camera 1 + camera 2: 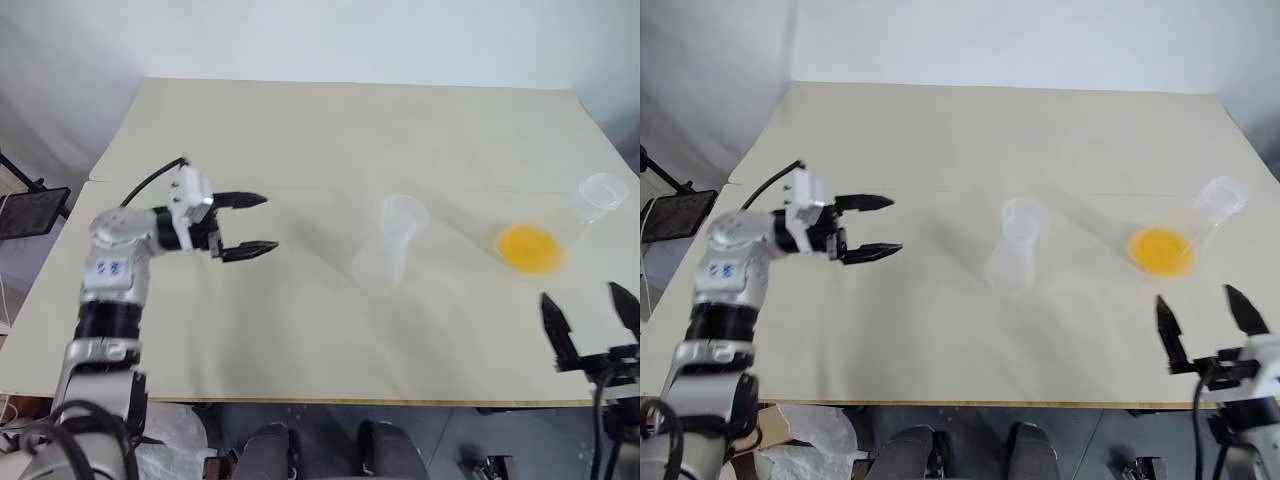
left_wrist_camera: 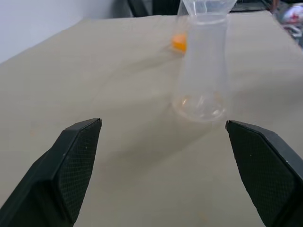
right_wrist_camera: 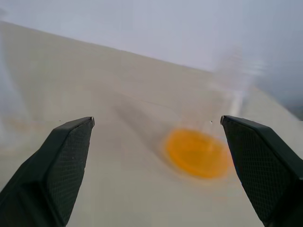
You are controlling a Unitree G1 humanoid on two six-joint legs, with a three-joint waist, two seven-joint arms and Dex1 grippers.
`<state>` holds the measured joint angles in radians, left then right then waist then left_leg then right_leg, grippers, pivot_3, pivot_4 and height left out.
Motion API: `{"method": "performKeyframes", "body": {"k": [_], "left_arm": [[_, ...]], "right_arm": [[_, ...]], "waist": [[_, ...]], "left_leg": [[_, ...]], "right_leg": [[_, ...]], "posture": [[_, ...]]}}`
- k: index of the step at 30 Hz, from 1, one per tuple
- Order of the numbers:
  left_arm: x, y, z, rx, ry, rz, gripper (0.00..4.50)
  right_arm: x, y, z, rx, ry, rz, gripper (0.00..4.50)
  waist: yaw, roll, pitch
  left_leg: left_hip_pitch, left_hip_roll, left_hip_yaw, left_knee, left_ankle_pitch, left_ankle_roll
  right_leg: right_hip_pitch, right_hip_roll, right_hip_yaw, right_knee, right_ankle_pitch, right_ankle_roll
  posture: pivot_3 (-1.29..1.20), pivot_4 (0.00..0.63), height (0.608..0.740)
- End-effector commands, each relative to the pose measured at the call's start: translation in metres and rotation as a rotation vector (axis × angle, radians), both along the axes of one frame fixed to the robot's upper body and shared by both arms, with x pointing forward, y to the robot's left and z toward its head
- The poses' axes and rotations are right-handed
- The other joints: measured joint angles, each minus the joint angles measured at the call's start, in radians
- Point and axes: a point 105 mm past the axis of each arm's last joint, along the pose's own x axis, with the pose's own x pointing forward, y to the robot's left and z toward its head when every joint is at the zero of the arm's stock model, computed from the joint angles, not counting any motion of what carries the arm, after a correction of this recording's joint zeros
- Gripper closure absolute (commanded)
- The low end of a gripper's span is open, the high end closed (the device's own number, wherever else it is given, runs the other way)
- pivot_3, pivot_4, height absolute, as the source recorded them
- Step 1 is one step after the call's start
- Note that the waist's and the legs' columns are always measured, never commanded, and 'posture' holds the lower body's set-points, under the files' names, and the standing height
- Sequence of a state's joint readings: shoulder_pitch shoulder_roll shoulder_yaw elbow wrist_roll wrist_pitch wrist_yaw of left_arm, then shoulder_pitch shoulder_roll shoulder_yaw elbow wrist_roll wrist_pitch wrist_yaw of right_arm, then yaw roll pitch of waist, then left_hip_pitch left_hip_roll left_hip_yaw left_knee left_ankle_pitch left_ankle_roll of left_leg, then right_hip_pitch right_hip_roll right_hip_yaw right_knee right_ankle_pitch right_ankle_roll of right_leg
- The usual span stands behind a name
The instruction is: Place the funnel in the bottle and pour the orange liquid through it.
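Note:
I will pour the orange liquid through the funnel (image 1: 403, 212), so my right gripper will next grab the larger clear flask by its neck (image 1: 586, 206).
The small clear bottle (image 1: 382, 258) stands at the middle of the beige table (image 1: 300, 130). The clear funnel (image 1: 403, 212) sits in its neck. To the right stands a larger clear flask (image 1: 590, 200) with the orange liquid (image 1: 529, 248) in its base. My left gripper (image 1: 270, 222) hovers open left of the bottle, level and pointing at it, with nothing between its fingers. In the left wrist view the bottle (image 2: 201, 75) stands ahead between the open fingers, apart from them. My right gripper (image 1: 580, 295) is open near the table's front edge, in front of the flask, empty.
A black stand with a flat dark panel (image 1: 30, 212) is off the table's left side. The table's front edge (image 1: 350, 400) runs just ahead of me. Bare tabletop lies between the left gripper and the bottle.

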<state>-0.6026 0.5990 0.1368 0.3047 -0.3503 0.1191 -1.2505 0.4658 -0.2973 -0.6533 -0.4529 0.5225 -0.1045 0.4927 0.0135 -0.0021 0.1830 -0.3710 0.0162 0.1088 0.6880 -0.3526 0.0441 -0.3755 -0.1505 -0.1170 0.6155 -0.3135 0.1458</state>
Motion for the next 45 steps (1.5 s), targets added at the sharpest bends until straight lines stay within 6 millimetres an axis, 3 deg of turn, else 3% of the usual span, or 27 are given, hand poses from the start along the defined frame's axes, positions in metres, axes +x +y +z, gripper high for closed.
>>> {"method": "performKeyframes", "body": {"k": [1, 4, 8, 17, 28, 36, 45], "left_arm": [[-0.020, 0.007, -0.003, -0.052, 0.002, 0.026, 0.03], [-0.039, 0.007, -0.019, -0.060, 0.052, 0.043, 0.03], [-0.052, 0.004, -0.024, -0.076, 0.073, 0.065, 0.03], [-0.054, -0.002, -0.020, -0.109, 0.079, 0.070, 0.03], [-0.053, -0.011, -0.018, -0.117, 0.064, 0.037, 0.03], [-0.056, -0.016, -0.019, -0.125, 0.057, 0.032, 0.03], [-0.057, -0.017, -0.019, -0.134, 0.041, 0.051, 0.03]], "right_arm": [[-0.021, -0.026, -0.001, 0.011, -0.024, -0.124, 0.00], [-0.025, -0.035, -0.008, 0.026, -0.012, -0.151, 0.00], [-0.010, -0.035, -0.003, 0.050, -0.028, -0.127, 0.00], [0.059, -0.051, 0.033, 0.107, 0.006, -0.078, 0.00], [0.128, -0.063, 0.050, 0.151, 0.088, 0.006, 0.00], [0.155, -0.059, 0.058, 0.142, 0.095, 0.059, 0.00], [0.168, -0.055, 0.063, 0.157, 0.057, 0.093, 0.00]], "waist": [[0.000, 0.000, 0.000], [-0.007, 0.000, 0.000], [-0.015, 0.001, -0.001], [-0.017, 0.006, -0.003], [-0.017, 0.006, -0.003], [-0.016, 0.006, -0.003], [-0.017, 0.006, -0.003]], "left_leg": [[0.000, 0.000, 0.000, 0.000, 0.000, 0.000], [0.001, 0.001, 0.001, 0.000, 0.000, 0.000], [0.001, 0.001, 0.001, 0.000, 0.000, -0.001], [0.002, 0.001, 0.003, 0.000, 0.000, -0.001], [0.002, 0.001, 0.005, 0.000, 0.000, 0.000], [0.001, 0.001, 0.005, 0.000, 0.000, 0.000], [0.001, 0.001, 0.005, 0.000, 0.000, 0.000]], "right_leg": [[0.000, 0.000, 0.000, 0.000, 0.000, 0.000], [0.000, 0.000, 0.002, 0.001, 0.000, 0.000], [0.000, 0.000, 0.005, 0.001, 0.000, 0.000], [-0.002, 0.000, 0.007, 0.002, 0.000, -0.001], [-0.002, 0.000, 0.006, 0.001, 0.000, -0.001], [-0.002, 0.000, 0.006, 0.001, 0.000, 0.000], [-0.002, 0.000, 0.006, 0.000, 0.000, 0.000]], "posture": [[0.00, 0.150, 0.740], [0.00, 0.150, 0.740], [0.00, 0.150, 0.740], [0.00, 0.150, 0.740], [0.00, 0.150, 0.740], [0.00, 0.150, 0.740], [0.00, 0.150, 0.740]]}}
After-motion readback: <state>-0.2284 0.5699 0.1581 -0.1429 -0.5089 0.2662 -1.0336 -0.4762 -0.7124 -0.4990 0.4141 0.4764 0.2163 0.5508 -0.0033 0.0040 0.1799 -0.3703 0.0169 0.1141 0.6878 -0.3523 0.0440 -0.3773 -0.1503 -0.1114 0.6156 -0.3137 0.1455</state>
